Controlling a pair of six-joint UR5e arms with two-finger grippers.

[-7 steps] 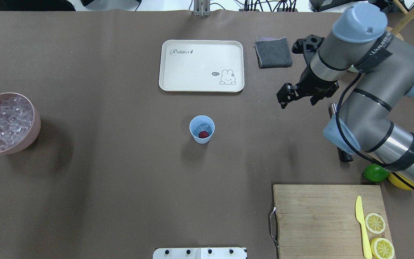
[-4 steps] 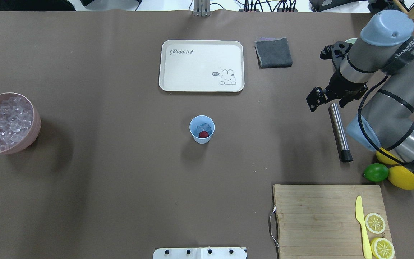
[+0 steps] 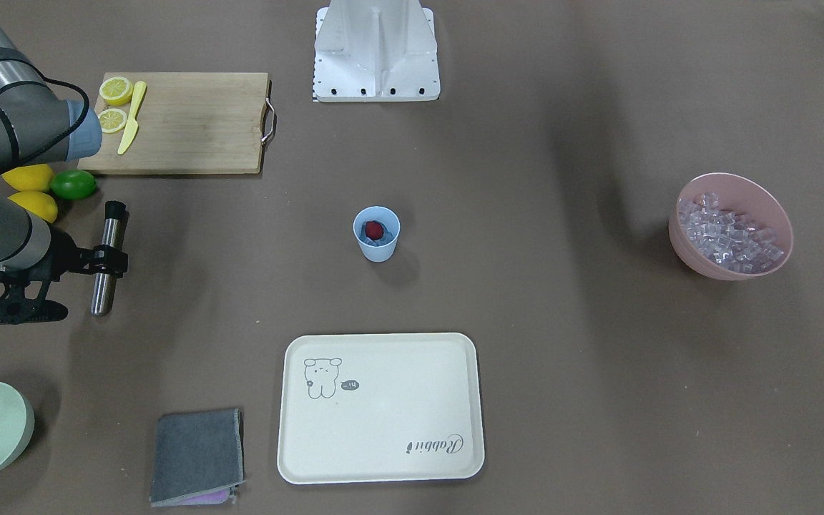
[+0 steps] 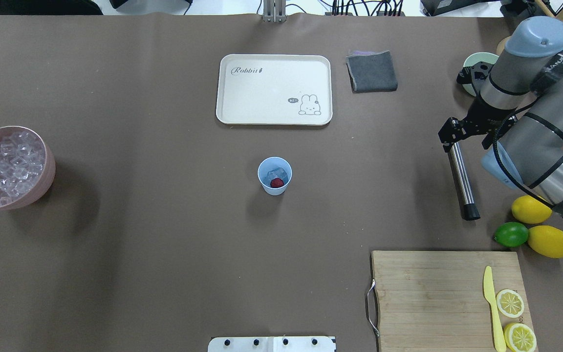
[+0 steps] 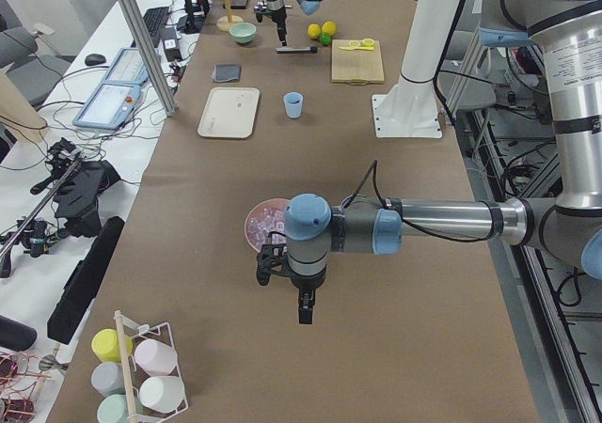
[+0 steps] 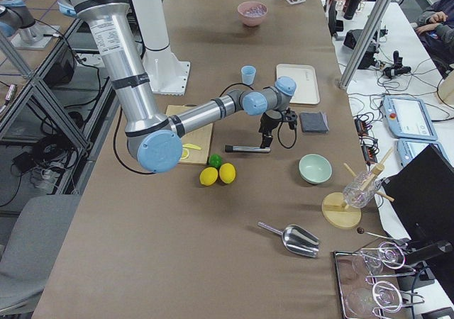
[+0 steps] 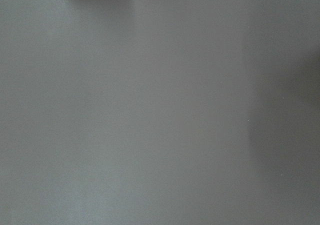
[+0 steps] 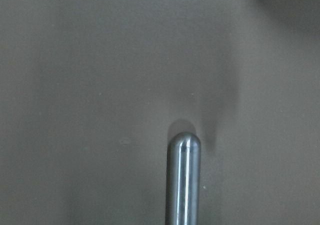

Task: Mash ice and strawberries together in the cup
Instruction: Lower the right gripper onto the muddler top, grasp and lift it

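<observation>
My right gripper grabs the muddler closer to its rounded tip than to its black cap next, since the muddler is a long rod (image 3: 103, 293) lying flat with its steel end by my fingers.
The light-blue cup (image 4: 274, 176) stands at the table's middle and also shows in the front-facing view (image 3: 376, 234). Inside it lie the red strawberry (image 4: 276, 183) and a piece of clear ice (image 4: 277, 173). More ice (image 4: 5, 166) fills the pink bowl (image 4: 49, 168) at the far left. A steel muddler rod (image 4: 461, 181) lies flat at the right. My right gripper (image 4: 467, 138) hangs open over the rod's far end; its wrist view shows the rod's rounded tip (image 8: 183, 150). My left gripper (image 5: 285, 291) shows only in the exterior left view, so I cannot tell whether it is open.
A cream tray (image 4: 274, 89) and a grey cloth (image 4: 372, 71) lie at the back. A pale green bowl (image 4: 472, 63) stands behind the right arm. Two lemons (image 4: 530, 209), a lime (image 4: 510, 234) and a cutting board (image 4: 433, 293) with a knife and lemon slices are at the front right.
My right arm has swung to the right and a little back, from beside the cloth to over the far end of the rod. The cup and its contents have not moved.
</observation>
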